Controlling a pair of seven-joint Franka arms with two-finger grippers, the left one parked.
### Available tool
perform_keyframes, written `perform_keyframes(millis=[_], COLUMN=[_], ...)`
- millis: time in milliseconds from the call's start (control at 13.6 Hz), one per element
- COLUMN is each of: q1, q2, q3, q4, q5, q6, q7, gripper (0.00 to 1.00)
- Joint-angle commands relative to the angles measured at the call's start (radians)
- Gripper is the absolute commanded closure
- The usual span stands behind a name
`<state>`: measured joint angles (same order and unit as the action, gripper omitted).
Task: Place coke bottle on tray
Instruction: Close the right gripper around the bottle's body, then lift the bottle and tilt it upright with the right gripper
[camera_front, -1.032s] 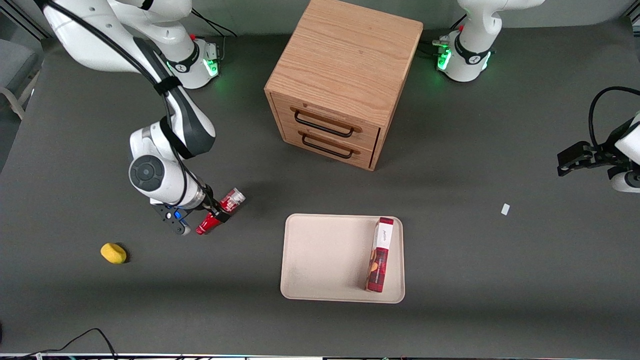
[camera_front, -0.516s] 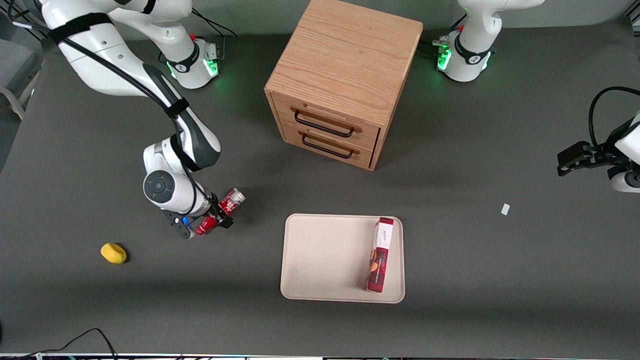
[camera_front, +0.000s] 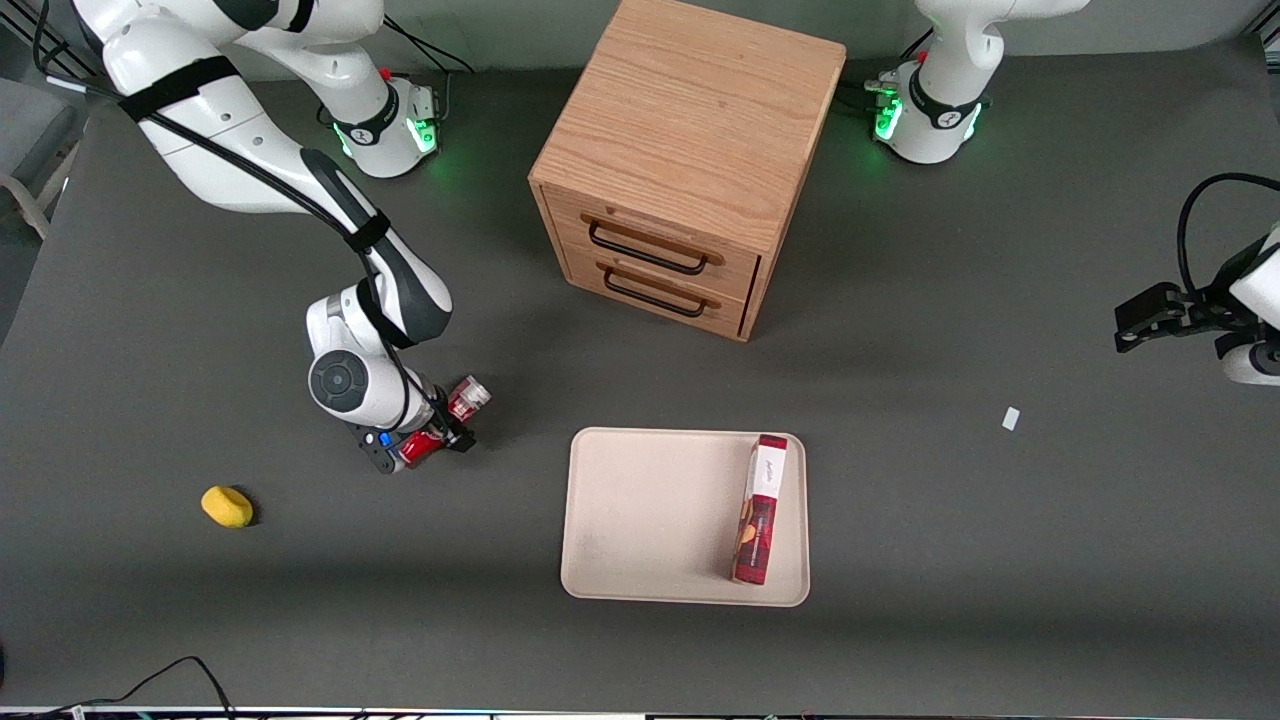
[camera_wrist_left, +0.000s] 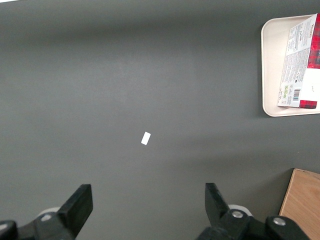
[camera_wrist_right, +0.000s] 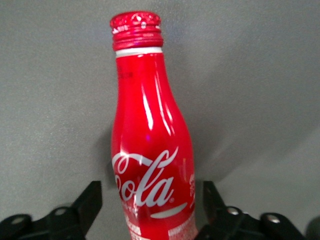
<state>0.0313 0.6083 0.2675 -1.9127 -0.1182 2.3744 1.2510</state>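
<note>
The coke bottle needs to go on the tray (camera_front: 650, 520), so my right gripper will next grab the bottle by its body around the white script (camera_front: 420, 445).
The coke bottle (camera_front: 468, 398) is red with white script and lies on its side on the dark table, toward the working arm's end from the tray. My right gripper (camera_front: 443, 427) straddles the bottle's body with its fingers open. In the right wrist view the bottle (camera_wrist_right: 150, 145) fills the space between the two black fingers (camera_wrist_right: 90, 200), with a narrow gap on each side, and its red cap points away from the gripper (camera_wrist_right: 150, 202). The beige tray (camera_front: 650, 520) lies flat on the table and also shows in the left wrist view (camera_wrist_left: 270, 60).
A long red-and-white box (camera_front: 762, 510) lies on the tray along its edge toward the parked arm. A wooden two-drawer cabinet (camera_front: 690, 150) stands farther from the front camera. A yellow object (camera_front: 227, 506) and a small white scrap (camera_front: 1011, 419) lie on the table.
The right arm's wrist has dropped toward the table and the gripper has come over the bottle, now hiding its middle. The bottle has not moved.
</note>
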Motion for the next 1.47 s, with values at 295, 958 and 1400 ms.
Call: perform_keyframes(millis=[295,958,1400], q1=[-0.004,0.033,0.146], q2=[-0.004,-0.001,0.223], q3=[0.002,0.021,0.059], q4=[0.041,0.585,0.976], q5=[-0.026,-0.031,-0.024], q6=[0.006,-0.426,-0.452], q7=[0.021,-0.299,-0.628], gripper=[1.0,1.0,1.0])
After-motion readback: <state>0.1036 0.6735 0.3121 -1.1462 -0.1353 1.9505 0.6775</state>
